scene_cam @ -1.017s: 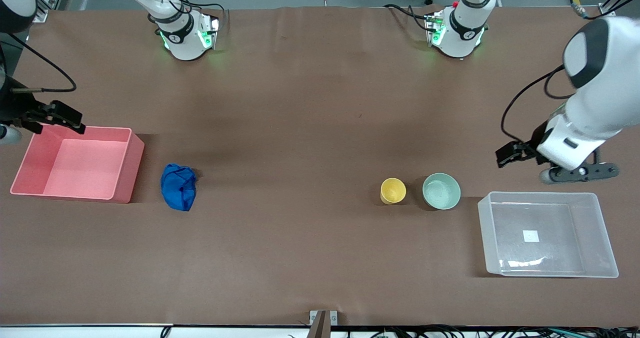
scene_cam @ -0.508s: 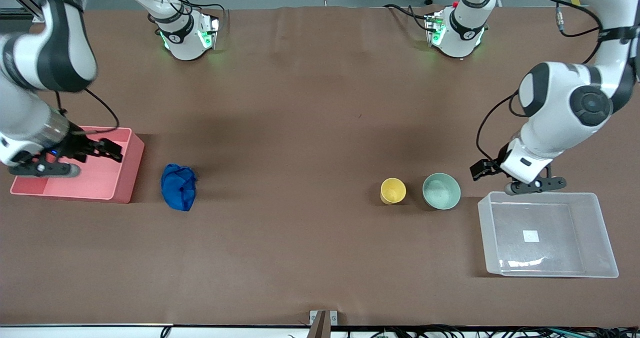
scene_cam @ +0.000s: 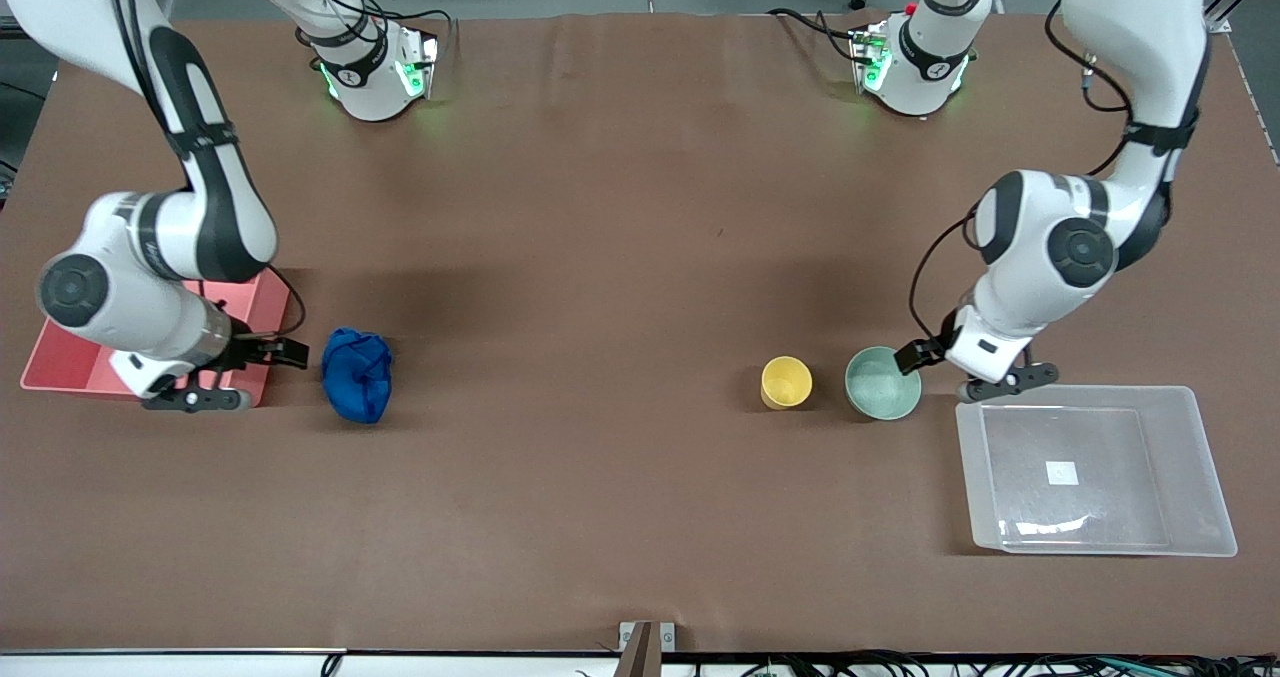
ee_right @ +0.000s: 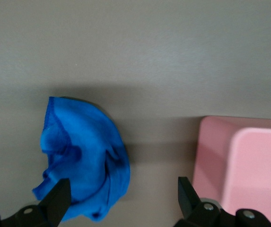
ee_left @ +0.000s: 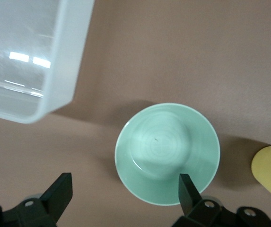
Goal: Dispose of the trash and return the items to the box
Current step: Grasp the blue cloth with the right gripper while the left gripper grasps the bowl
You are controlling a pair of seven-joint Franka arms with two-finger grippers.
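I should next grab the bowl by its rim with my left gripper to return the mint-green bowl (scene_cam: 882, 384) to the clear box.
The deep blue crumpled cloth (scene_cam: 357, 374) lies on the table beside the pink bin and shows in the right wrist view (ee_right: 81, 161). My right gripper (scene_cam: 283, 352) is open and empty, low over the gap between bin and cloth (ee_right: 122, 196). The yellow cup (scene_cam: 786, 382) and the mint-green bowl (scene_cam: 882, 384) stand side by side, the bowl next to the clear box (scene_cam: 1095, 547). My left gripper (scene_cam: 912, 355) is open and empty over the bowl's rim on the box side (ee_left: 124, 191). The left wrist view shows the bowl (ee_left: 167, 153), the cup's edge (ee_left: 270, 170) and a box corner (ee_left: 64, 71).
The pink bin (scene_cam: 268, 309) stands at the right arm's end of the table, largely covered by the right arm; its corner shows in the right wrist view (ee_right: 249, 165). The clear box carries a white sticker (scene_cam: 1061, 473). Brown table stretches between cloth and cup.
Both arms have swung inward and down. The right gripper went from over the pink bin to beside the cloth. The left gripper went from by the box to the bowl's rim.
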